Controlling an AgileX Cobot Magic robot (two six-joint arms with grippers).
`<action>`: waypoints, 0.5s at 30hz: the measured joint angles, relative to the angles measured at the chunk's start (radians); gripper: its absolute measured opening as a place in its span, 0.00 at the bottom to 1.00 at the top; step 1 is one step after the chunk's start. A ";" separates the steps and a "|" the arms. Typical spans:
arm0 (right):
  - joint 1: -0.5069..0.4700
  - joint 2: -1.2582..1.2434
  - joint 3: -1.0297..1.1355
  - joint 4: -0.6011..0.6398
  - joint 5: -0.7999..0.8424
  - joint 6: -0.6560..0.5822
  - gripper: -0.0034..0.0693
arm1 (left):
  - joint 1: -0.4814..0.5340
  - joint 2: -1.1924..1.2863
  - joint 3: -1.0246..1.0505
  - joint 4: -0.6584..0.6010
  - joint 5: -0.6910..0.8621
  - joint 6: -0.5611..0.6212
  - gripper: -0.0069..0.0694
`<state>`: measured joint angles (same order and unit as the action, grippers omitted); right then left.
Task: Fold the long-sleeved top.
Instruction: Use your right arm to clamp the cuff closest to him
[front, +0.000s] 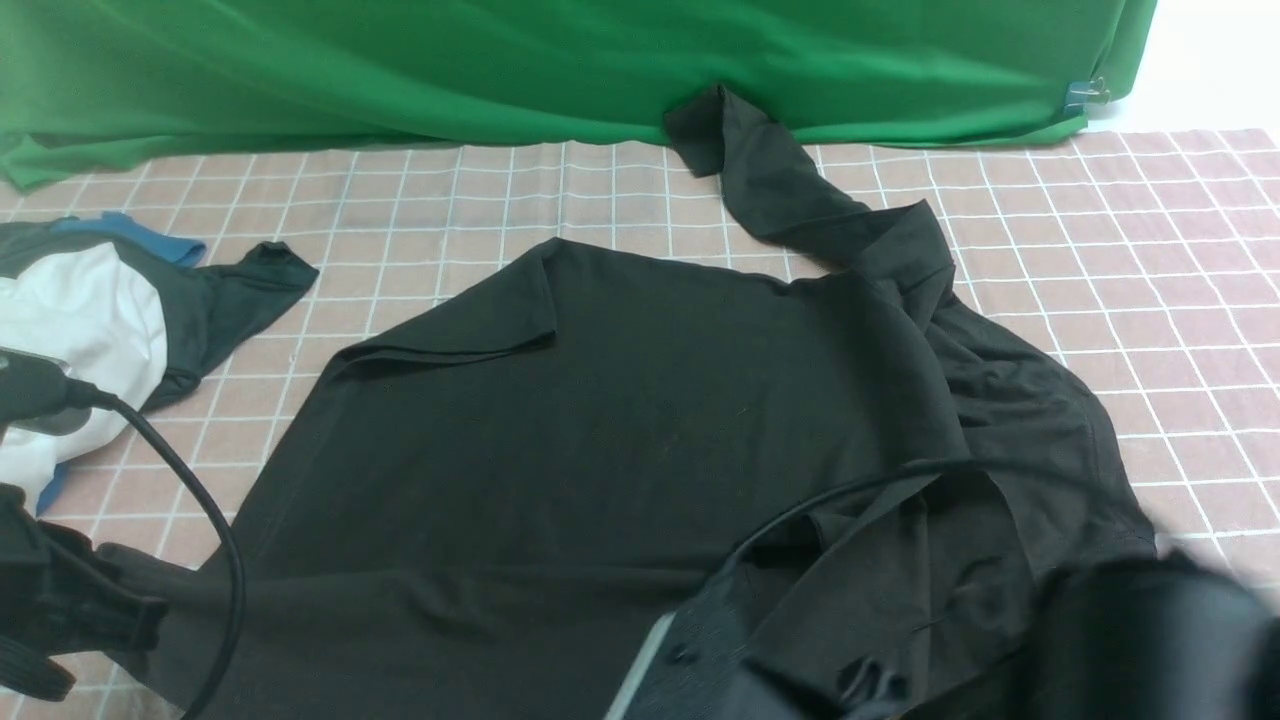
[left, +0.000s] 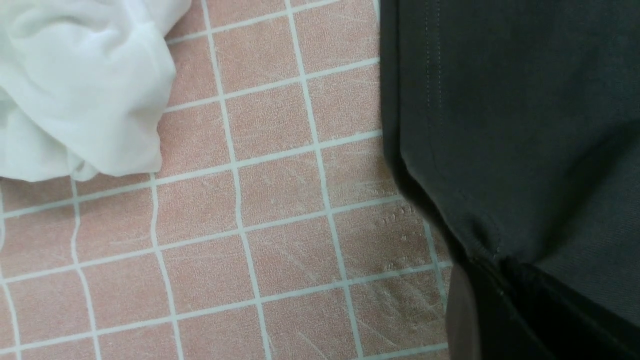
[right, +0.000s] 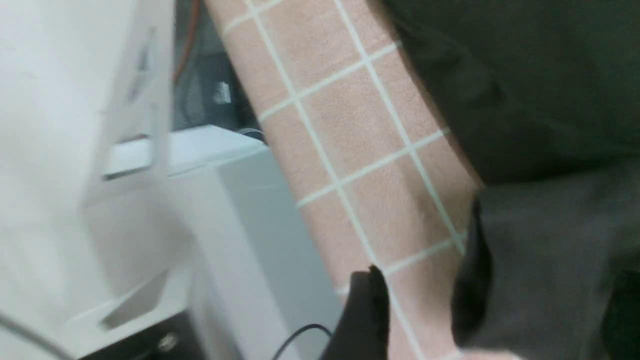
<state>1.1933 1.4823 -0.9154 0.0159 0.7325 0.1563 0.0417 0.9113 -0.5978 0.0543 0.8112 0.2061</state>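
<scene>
The black top's near cuff lies between my right gripper's open fingers, so my right gripper will next pinch that cuff.
The black long-sleeved top lies spread over most of the checked table, one sleeve trailing back to the green cloth. At the near left, my left gripper is shut on the top's corner; the left wrist view shows the hem running down into the closed jaws of that gripper. My right arm is a blur over the crumpled near-right part of the top. In the right wrist view my right gripper is open, one dark finger over the tablecloth, and a loose fold of the top lies between the jaws.
A white garment and a smaller dark cloth with blue trim lie at the far left. The green cloth hangs along the back. A cable loops by the left arm. The robot's white base stands just past the table's near edge.
</scene>
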 joint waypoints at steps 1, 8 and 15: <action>0.001 0.025 0.001 -0.010 -0.009 0.009 0.87 | 0.000 0.000 0.000 0.000 0.000 0.000 0.14; 0.004 0.183 0.002 -0.045 -0.087 0.038 0.86 | 0.000 0.000 0.000 -0.012 -0.002 0.000 0.14; 0.005 0.241 0.002 -0.082 -0.099 0.039 0.66 | 0.000 0.000 0.000 -0.025 -0.003 0.000 0.14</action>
<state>1.1978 1.7231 -0.9134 -0.0664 0.6332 0.1954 0.0417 0.9113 -0.5978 0.0290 0.8081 0.2061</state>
